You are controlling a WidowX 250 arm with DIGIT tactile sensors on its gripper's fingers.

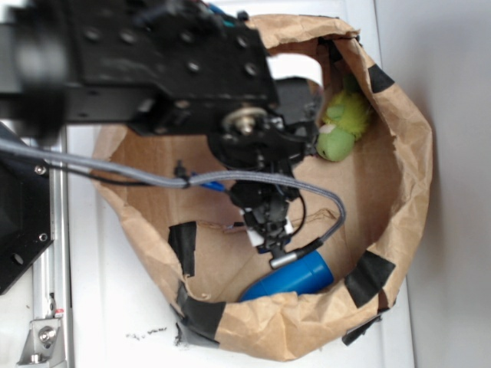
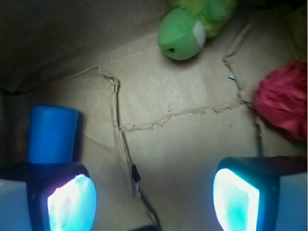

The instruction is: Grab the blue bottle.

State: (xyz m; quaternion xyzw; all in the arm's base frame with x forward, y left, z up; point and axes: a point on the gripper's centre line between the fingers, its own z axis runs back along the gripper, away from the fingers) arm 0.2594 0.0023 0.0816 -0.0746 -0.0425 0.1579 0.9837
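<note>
I need to grab the blue bottle next with my gripper, around the middle of its body (image 1: 287, 283), across its long shape (image 1: 307, 273). The blue bottle is lying lengthwise on its side.
The blue bottle (image 1: 293, 277) lies on its side on the floor of a brown paper bag (image 1: 418, 161), near the bag's front wall. In the wrist view the blue bottle (image 2: 52, 134) shows at the left, its end pointing up the frame, partly behind the left finger. My gripper (image 1: 270, 230) hangs just above the bottle inside the bag. In the wrist view the gripper (image 2: 154, 202) is open, with only bare brown paper between its glowing pads (image 2: 72, 202).
A green plush (image 1: 341, 126) lies against the bag's far wall; the same green plush (image 2: 185, 31) shows at the top of the wrist view. A red crumpled object (image 2: 284, 98) sits at the right of the wrist view. Black tape patches (image 1: 372, 277) mark the bag's walls.
</note>
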